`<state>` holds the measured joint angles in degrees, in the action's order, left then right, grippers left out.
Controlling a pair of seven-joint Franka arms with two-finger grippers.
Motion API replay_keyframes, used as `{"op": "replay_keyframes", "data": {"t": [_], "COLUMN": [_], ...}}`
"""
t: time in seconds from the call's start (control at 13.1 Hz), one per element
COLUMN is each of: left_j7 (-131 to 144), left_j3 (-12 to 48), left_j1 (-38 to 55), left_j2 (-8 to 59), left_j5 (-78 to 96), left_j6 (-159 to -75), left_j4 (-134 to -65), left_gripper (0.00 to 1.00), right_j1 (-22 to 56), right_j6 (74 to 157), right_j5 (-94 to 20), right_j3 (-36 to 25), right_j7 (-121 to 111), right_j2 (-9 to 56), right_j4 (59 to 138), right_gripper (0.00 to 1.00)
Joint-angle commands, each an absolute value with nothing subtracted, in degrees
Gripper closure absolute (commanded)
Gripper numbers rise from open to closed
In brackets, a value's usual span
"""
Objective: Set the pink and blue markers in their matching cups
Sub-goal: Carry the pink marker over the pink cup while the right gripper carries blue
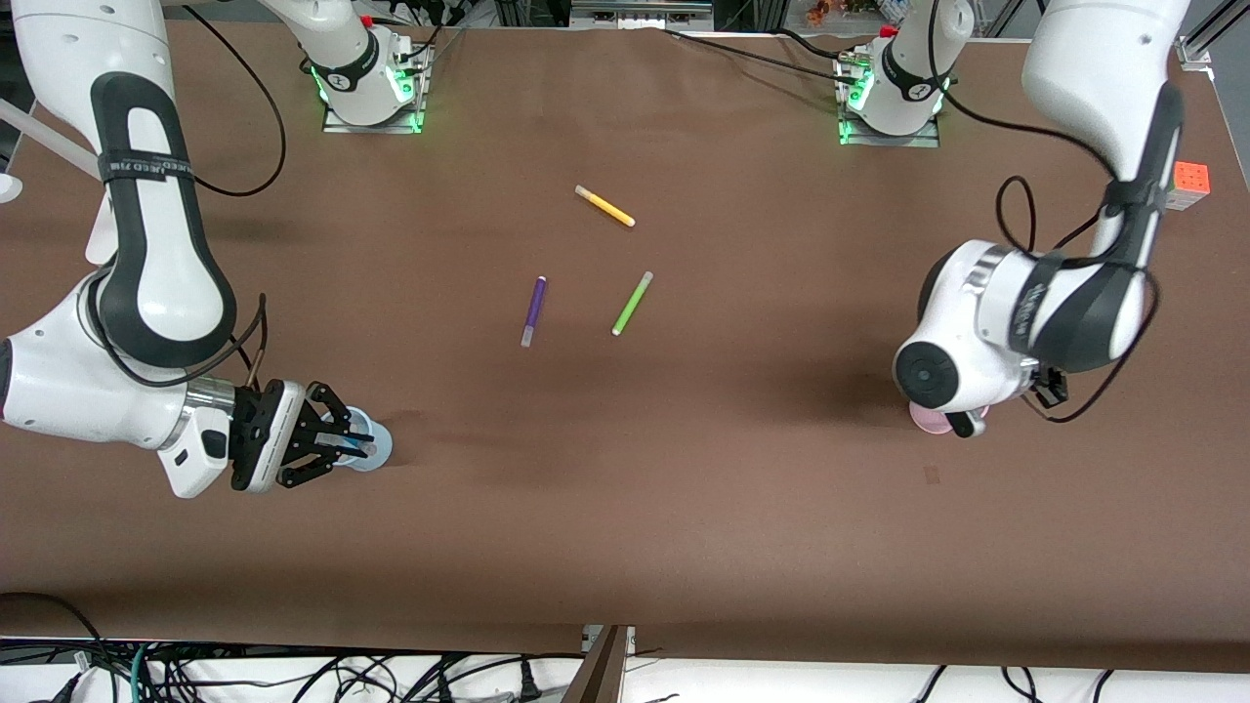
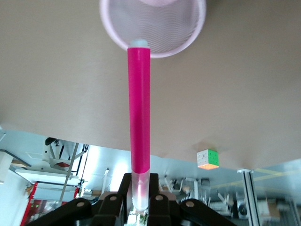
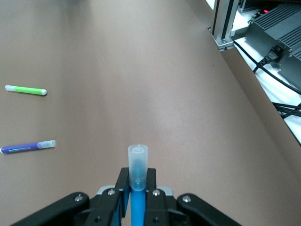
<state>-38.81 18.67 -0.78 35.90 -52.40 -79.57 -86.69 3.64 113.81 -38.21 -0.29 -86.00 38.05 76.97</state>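
Observation:
The blue marker is still above the pale blue cup [image 1: 383,447] in the front view, so the robot's right gripper should lower the marker before letting go of it.
My right gripper [image 1: 350,445] is shut on the blue marker [image 3: 138,203], whose pale cap [image 3: 138,165] sticks out past the jaws. It holds the marker over the pale blue cup [image 1: 383,447], which stands near the right arm's end of the table. My left gripper [image 2: 140,182] is shut on the pale cap end of the pink marker [image 2: 139,108]. The marker's other end reaches the mouth of the pale pink cup [image 2: 188,35]. In the front view the left wrist hides most of that cup [image 1: 926,419] and the marker.
A purple marker [image 1: 533,310], a lime-green marker [image 1: 632,303] and a yellow marker [image 1: 604,206] lie on the brown table around its middle. A colour cube [image 1: 1190,185] sits at the table edge by the left arm. Cables run along the table's near edge.

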Motion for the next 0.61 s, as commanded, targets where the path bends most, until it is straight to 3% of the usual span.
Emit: {"op": "replay_keyframes", "data": {"t": [0.0,0.08,0.15,0.23,0.3,0.46,0.53], "left_j7": [-40.0,-40.0,-40.0,-39.6,-38.9,-38.1,-38.2], "left_j3": [18.7,18.6,18.7,18.7,18.7,18.8,19.1], "left_j1": [0.3,0.3,0.3,0.5,0.6,1.2,1.1], "left_j2": [38.1,38.8,38.9,38.9,38.9,38.6,38.4], "left_j5": [-54.8,-55.2,-56.4,-57.0,-57.0,-56.9,-55.7], "left_j6": [-78.6,-79.0,-79.1,-79.1,-79.1,-79.0,-78.7], "left_j4": [-88.1,-87.6,-87.6,-87.5,-86.6,-85.0,-83.3], "left_gripper": [1.0,0.99,0.9,0.55,0.01,0.0,0.0], "right_j1": [1.4,0.7,0.2,-0.1,-0.3,-1.0,-1.1], "right_j6": [113.5,113.5,113.3,113.2,113.3,113.3,113.1], "right_j5": [-41.7,-41.8,-42.4,-42.8,-42.8,-42.9,-42.9], "right_j3": [0.4,0.4,0.4,0.4,0.4,0.4,0.4], "right_j7": [-92.4,-94.5,-96.4,-97.2,-98.2,-99.5,-98.5], "right_j2": [37.9,38.0,38.2,38.3,38.3,38.4,38.4], "right_j4": [79.6,80.2,80.5,80.9,81.4,82.2,82.4], "right_gripper": [0.92,0.92,0.92,0.92,0.92,0.92,0.83]}}
